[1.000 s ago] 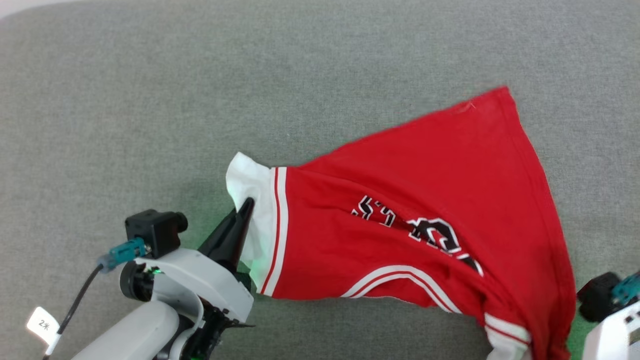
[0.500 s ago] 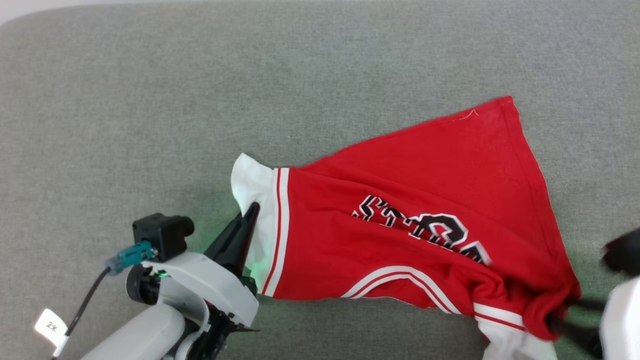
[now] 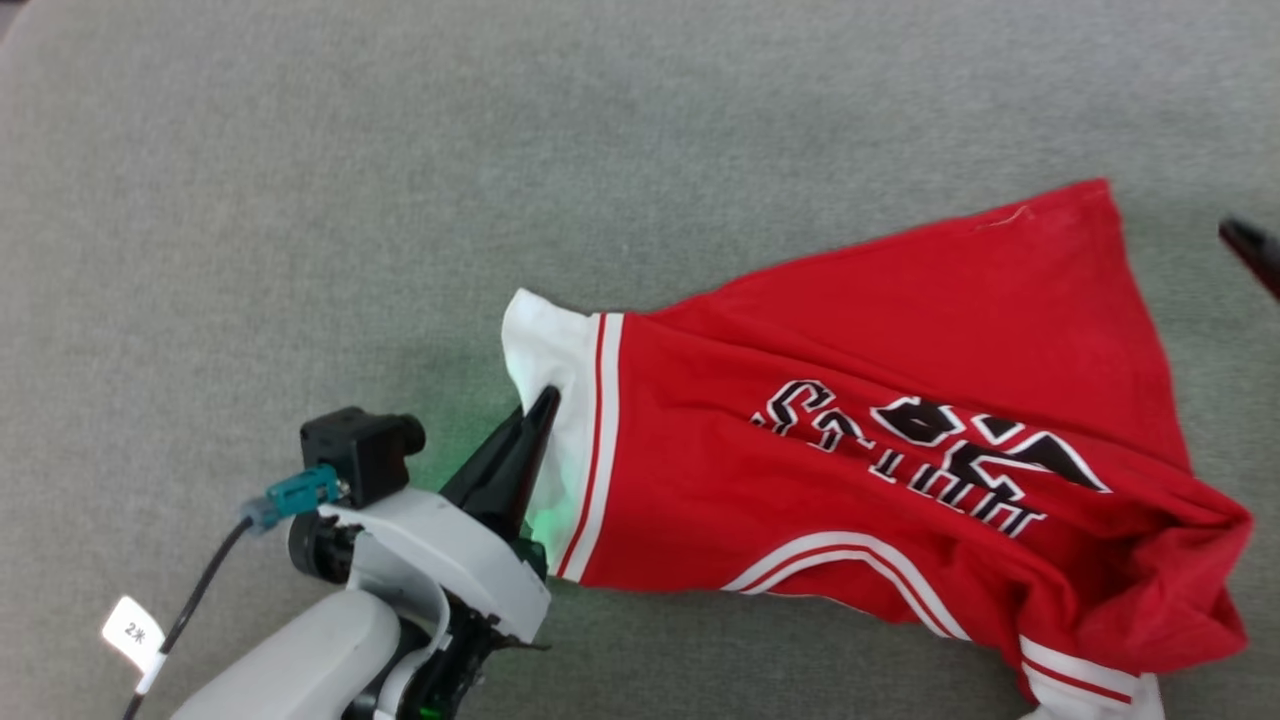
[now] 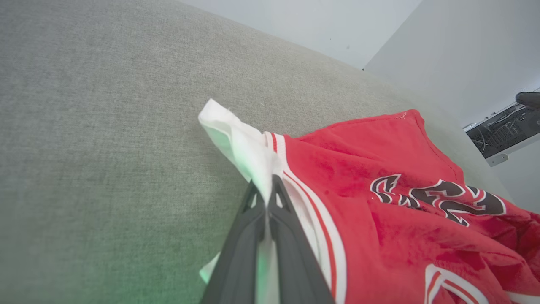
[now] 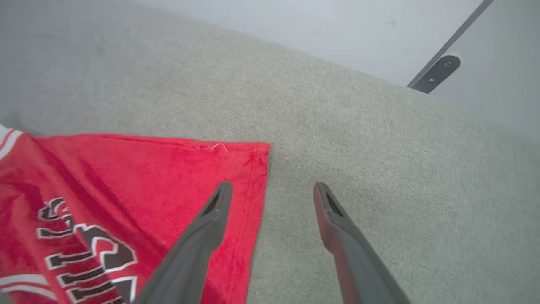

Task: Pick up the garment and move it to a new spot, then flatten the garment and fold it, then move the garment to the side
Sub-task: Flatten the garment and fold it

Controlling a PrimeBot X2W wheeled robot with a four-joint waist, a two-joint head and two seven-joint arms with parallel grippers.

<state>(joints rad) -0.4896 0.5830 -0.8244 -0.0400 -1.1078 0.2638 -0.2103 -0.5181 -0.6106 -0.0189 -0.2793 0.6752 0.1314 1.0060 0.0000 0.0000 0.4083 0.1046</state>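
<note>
My right gripper takes the red garment by its hem corner next, which helps to move and flatten the garment.
The garment, red with white sleeves, striped trim and a black-and-white print, lies rumpled on the grey fabric surface. My left gripper is shut on its white sleeve at the left end. In the left wrist view the sleeve cloth is pinched between the left gripper tips, with the garment spreading to the right. My right gripper stands open and empty above the hem corner of the garment, one finger over the red cloth and one over the grey. One of its fingertips shows at the right edge.
The grey surface runs wide to the left and far side of the garment. A white cable tag hangs by my left arm. Behind the surface are a pale wall, dark equipment and a dark bracket.
My right gripper has let go of the garment's lower right part, opened, and moved off toward the far hem corner. The freed cloth has settled. The head camera has shifted; the left grip is unchanged.
</note>
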